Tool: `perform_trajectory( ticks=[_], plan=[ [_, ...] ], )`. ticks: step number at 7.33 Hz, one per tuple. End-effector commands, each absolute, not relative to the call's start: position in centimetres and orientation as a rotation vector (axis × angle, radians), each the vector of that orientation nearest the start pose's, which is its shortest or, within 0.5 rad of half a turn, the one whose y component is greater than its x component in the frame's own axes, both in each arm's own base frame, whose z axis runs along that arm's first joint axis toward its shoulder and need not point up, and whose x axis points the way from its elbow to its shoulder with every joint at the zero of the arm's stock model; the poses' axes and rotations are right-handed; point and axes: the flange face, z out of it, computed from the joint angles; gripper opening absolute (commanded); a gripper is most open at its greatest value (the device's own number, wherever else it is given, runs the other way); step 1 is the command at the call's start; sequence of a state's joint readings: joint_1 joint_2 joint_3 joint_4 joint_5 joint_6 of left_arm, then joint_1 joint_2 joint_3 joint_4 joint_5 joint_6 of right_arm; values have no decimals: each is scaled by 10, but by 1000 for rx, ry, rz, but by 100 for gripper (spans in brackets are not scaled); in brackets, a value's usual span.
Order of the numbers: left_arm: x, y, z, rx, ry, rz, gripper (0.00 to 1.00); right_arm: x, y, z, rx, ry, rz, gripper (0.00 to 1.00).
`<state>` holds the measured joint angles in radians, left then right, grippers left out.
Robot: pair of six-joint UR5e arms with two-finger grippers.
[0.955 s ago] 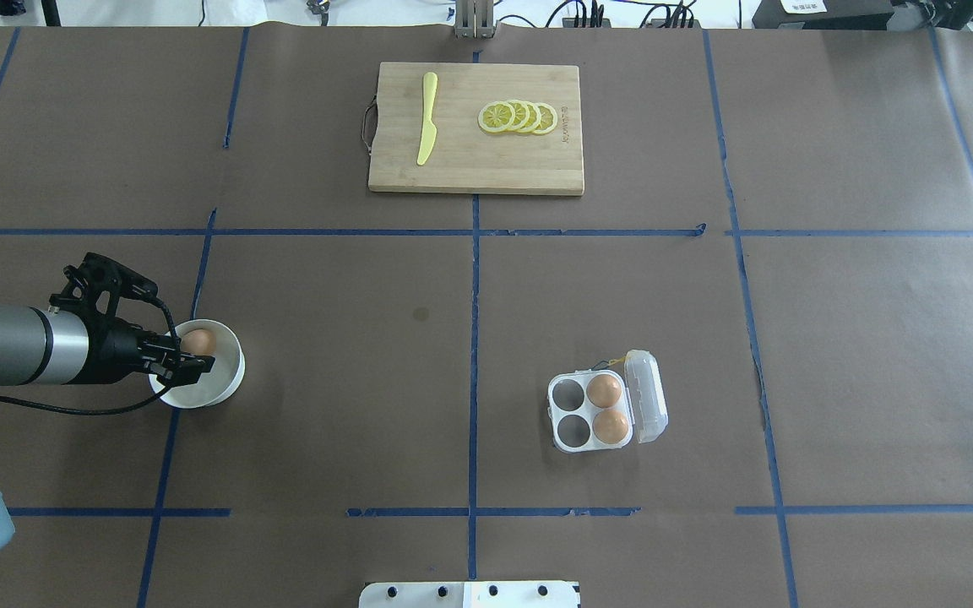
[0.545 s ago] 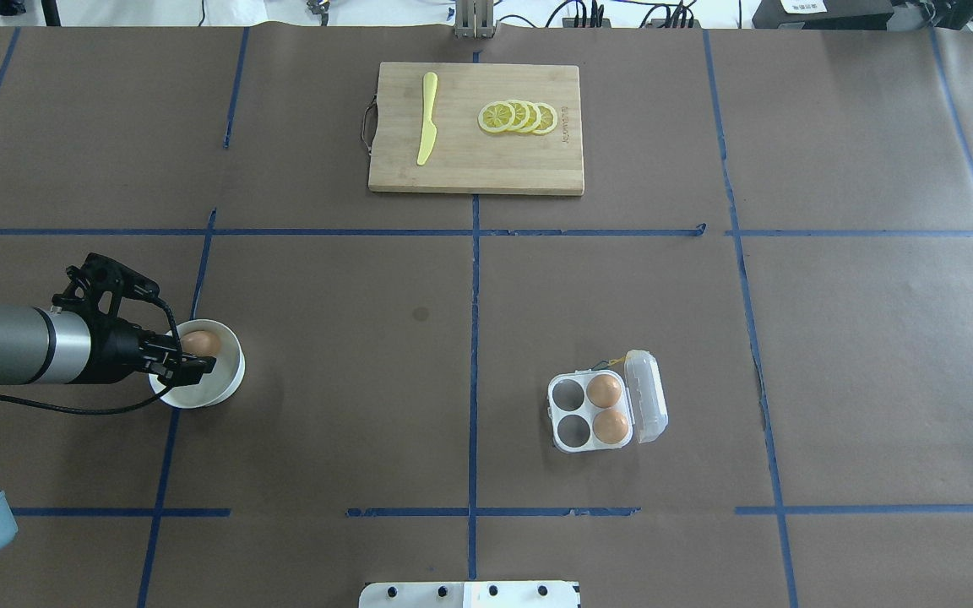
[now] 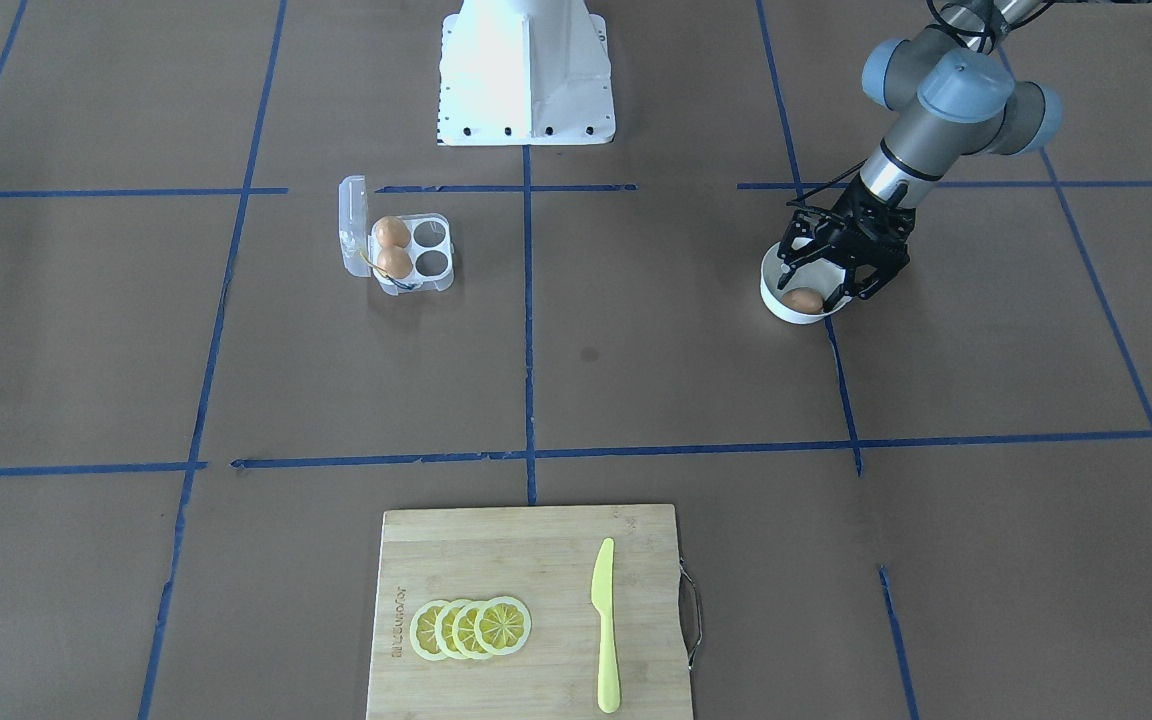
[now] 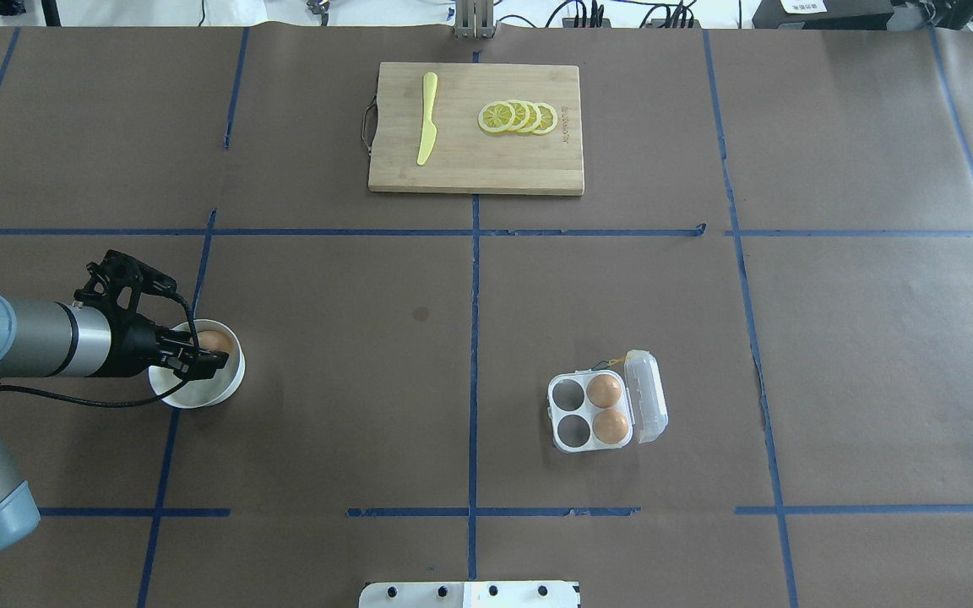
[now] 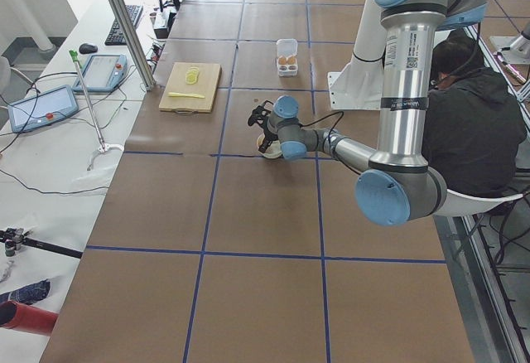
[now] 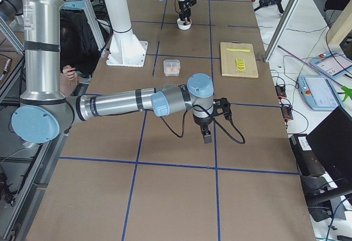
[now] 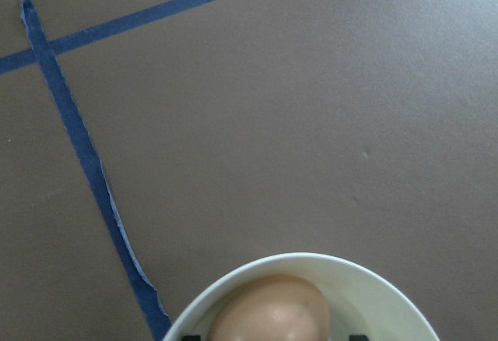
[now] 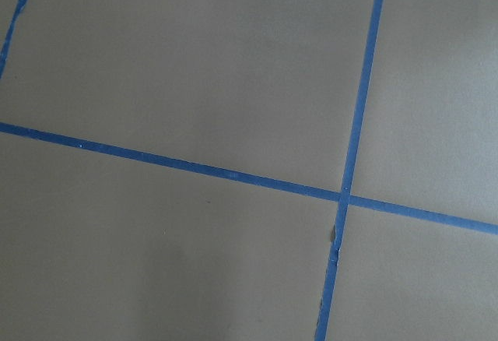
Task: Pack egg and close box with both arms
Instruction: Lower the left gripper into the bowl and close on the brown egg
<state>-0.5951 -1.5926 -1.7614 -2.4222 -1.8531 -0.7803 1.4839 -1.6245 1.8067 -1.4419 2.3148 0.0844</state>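
Note:
My left gripper grabs the orange-brown egg around its rounded body (image 3: 803,300) next, to pack it into the clear box (image 3: 398,246).
One orange-brown egg (image 4: 216,340) lies in a white bowl (image 4: 225,384) at the left; it also shows in the left wrist view (image 7: 268,310). My left gripper (image 4: 206,361) reaches into the bowl, closed on the egg (image 3: 804,300), holding it. The clear box (image 4: 569,411) stands right of centre with its lid (image 4: 648,397) swung open to the right. Two eggs (image 4: 605,390) fill its right cells; the two left cells are empty. My right gripper (image 6: 207,136) shows only in the exterior right view, high over the table; I cannot tell if it is open or shut.
A wooden cutting board (image 4: 475,173) with a yellow knife (image 4: 426,118) and lemon slices (image 4: 518,116) lies at the far middle. Blue tape lines cross the brown table cover. The white pedestal base (image 3: 526,70) stands at the robot's side.
My left arm has shifted a little to the right, and its gripper has moved further over the bowl, taking the egg with it. The box and its eggs have not moved.

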Motion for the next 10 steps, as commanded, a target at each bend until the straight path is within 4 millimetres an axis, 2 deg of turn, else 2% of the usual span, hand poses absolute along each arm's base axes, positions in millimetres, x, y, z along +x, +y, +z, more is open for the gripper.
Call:
perform_trajectory(
  ticks=[1,3,4,5,7,8,9,10],
  plan=[
    [383,-386,466,478,976,325,73,24,-484,555,233,-760,-120,100],
    [386,-387,464,479,979,327,73,24,-484,556,231,-760,-120,100],
    [385,-386,462,482,983,328,69,24,-484,556,231,-760,-119,100],
    [386,-387,461,483,984,328,56,24,-484,556,233,-760,-120,100],
    [382,-386,455,494,992,331,18,24,-484,556,233,-760,-120,100],
    [373,-388,454,525,986,357,15,24,-484,556,233,-760,-120,100],
    [360,-378,454,544,978,402,15,24,-484,556,233,-760,-120,100],
    [344,-369,443,561,994,414,15,24,-484,556,233,-760,-120,100]
  ],
)
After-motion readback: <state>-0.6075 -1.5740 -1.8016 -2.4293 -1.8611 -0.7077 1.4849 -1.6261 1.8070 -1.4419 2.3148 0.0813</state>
